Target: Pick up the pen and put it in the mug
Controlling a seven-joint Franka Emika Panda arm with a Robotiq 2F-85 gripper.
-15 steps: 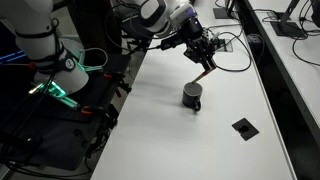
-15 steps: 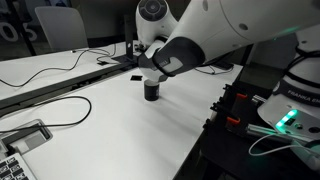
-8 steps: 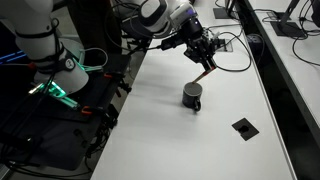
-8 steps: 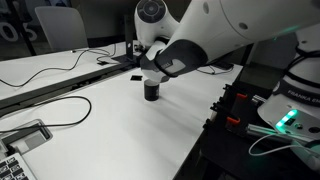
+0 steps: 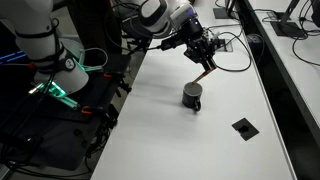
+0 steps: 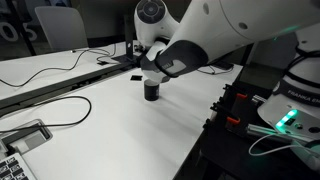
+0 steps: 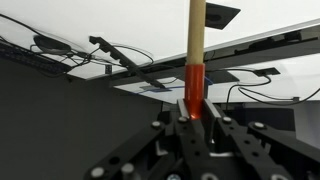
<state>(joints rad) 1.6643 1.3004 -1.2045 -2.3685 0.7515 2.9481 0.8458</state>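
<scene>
My gripper should open now: the pen's slanted lower tip is over the mug's opening and would drop in.
My gripper (image 5: 207,62) is shut on the pen (image 5: 203,74), a thin brownish-orange stick that hangs slanted from the jaws above the mug. The dark grey mug (image 5: 192,96) stands on the white table just below the pen's lower tip, its handle to the front. In the wrist view the pen (image 7: 196,40) runs up from between my fingers (image 7: 213,125), red at the held end, and the gripper (image 7: 196,110) clamps it. In the other exterior view the mug (image 6: 152,90) shows below the arm, and the pen and gripper are hidden by the arm.
A flat black square plate (image 5: 243,126) lies on the table near the front, also in the wrist view (image 7: 218,15). Black cables (image 5: 232,55) trail behind the gripper. A laptop (image 6: 20,150) and cables (image 6: 60,105) lie on the table. The table edge (image 5: 125,110) drops to equipment.
</scene>
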